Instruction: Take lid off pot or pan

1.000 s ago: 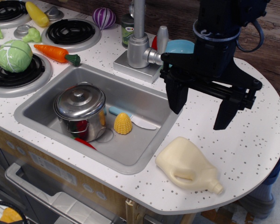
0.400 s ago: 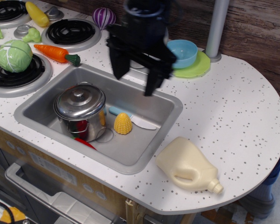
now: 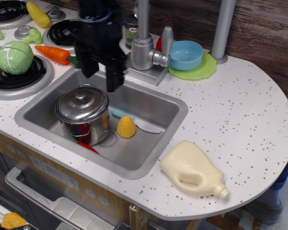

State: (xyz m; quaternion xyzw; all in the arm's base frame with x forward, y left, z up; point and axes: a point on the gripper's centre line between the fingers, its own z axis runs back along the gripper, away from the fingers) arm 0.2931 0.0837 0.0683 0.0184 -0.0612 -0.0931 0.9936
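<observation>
My gripper grips the round silver lid by its small centre knob [image 3: 80,96] next, to take the lid off the shiny steel pot [image 3: 84,125].
The shiny steel pot [image 3: 84,125] stands in the left part of the sink [image 3: 156,143]. The round silver lid [image 3: 82,102] with its small centre knob sits on the pot. My black gripper [image 3: 101,75] hangs open just above and behind the lid, a little to its right, fingers pointing down. It holds nothing and does not touch the lid.
A yellow corn [image 3: 126,127] and a knife [image 3: 137,122] lie in the sink beside the pot. The faucet [image 3: 144,43] stands behind. A cabbage [image 3: 14,56] and carrot [image 3: 57,55] are on the stove, a blue bowl [image 3: 186,53] at the back, a cream jug [image 3: 192,170] at front right.
My gripper has swept from the right counter leftward across the sink to above the pot. The pot and lid have not moved.
</observation>
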